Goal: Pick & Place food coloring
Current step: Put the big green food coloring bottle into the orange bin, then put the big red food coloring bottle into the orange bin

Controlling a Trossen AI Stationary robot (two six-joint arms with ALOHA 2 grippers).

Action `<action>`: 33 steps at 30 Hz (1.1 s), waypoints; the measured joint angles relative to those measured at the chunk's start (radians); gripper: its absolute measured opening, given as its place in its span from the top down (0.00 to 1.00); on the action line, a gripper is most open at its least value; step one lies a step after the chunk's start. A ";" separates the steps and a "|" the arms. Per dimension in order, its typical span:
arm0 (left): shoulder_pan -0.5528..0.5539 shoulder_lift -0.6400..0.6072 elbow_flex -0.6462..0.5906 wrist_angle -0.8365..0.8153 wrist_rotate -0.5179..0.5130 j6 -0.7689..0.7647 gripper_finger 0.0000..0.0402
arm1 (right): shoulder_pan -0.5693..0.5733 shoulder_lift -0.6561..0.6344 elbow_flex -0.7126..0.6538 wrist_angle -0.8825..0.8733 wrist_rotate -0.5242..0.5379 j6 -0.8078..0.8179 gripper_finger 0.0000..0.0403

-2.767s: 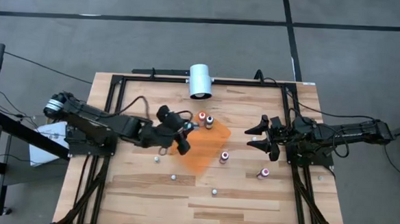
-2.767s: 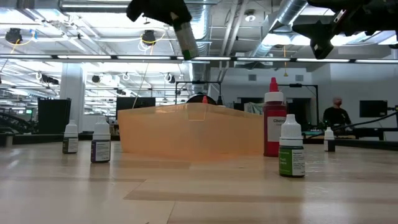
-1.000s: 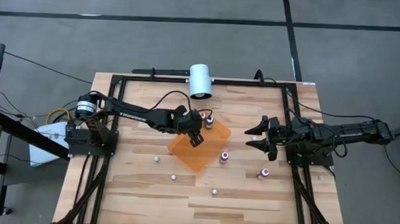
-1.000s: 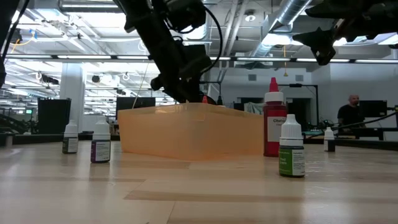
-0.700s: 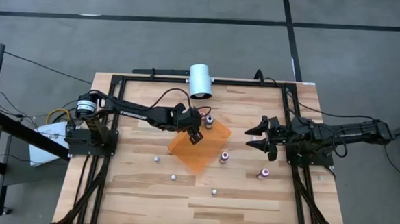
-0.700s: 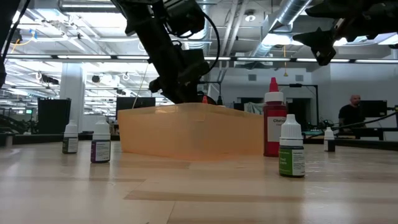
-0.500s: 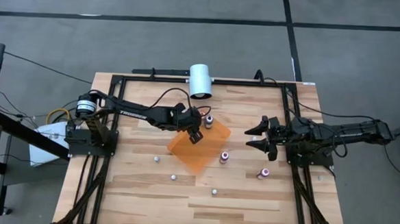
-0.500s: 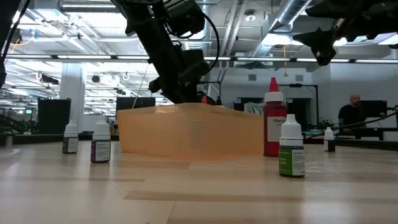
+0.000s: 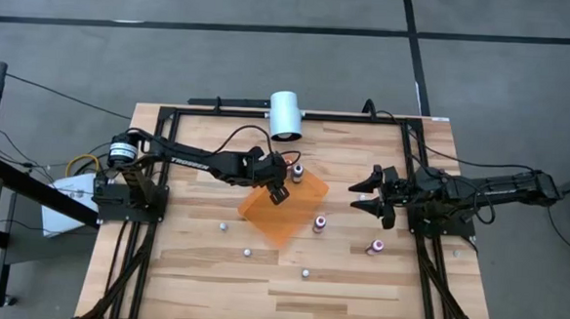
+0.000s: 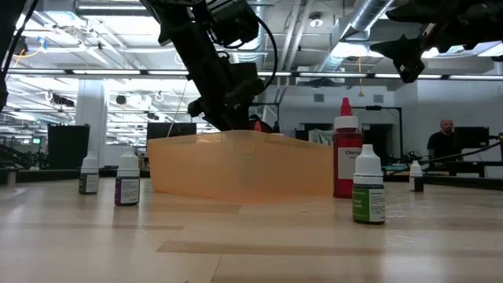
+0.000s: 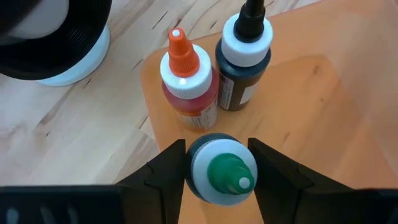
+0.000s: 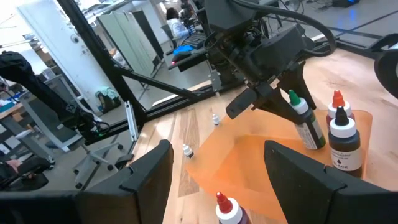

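Note:
The green-topped bottle sits as low as the orange-topped one and would stand on the orange tray, so it is time for my left gripper to open.
The food coloring bottles are tiny, with coloured tops. An orange-topped bottle and a black-topped one stand upright in the far corner of the orange tray. My left gripper is over the tray, shut on a green-topped bottle right beside those two. My right gripper is open and empty, raised at the table's right side. Other bottles stand loose on the wood: a pink-topped one, another, and small ones toward the near edge. My left gripper pinches the green-topped bottle between its two fingers, on the body just under the white collar. The fingers slant down from the table's left. The bottle is tilted, top up, its base at the tray floor; whether it rests there I cannot tell.
A white cylinder lies at the table's far edge behind the tray. A black frame runs round the tabletop. In the low view a red bottle and a green bottle stand near the tray's wall. A person is far off in the room.
About three seconds ago my left gripper held the bottle high, nearer the table's left. It has since reached out over the tray and come down inside it. Over the last second it has barely moved, and the bottle stays in its hold.

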 joint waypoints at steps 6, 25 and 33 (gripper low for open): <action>0.000 0.000 0.000 0.000 0.000 -0.004 0.62 | 0.000 0.000 0.000 0.000 0.000 0.000 0.41; 0.000 -0.028 0.080 -0.140 -0.029 -0.002 0.44 | 0.000 0.000 0.000 0.001 -0.001 0.000 0.41; -0.018 -0.184 0.100 -0.361 -0.044 -0.061 0.44 | 0.002 0.000 0.000 0.012 -0.003 0.000 0.41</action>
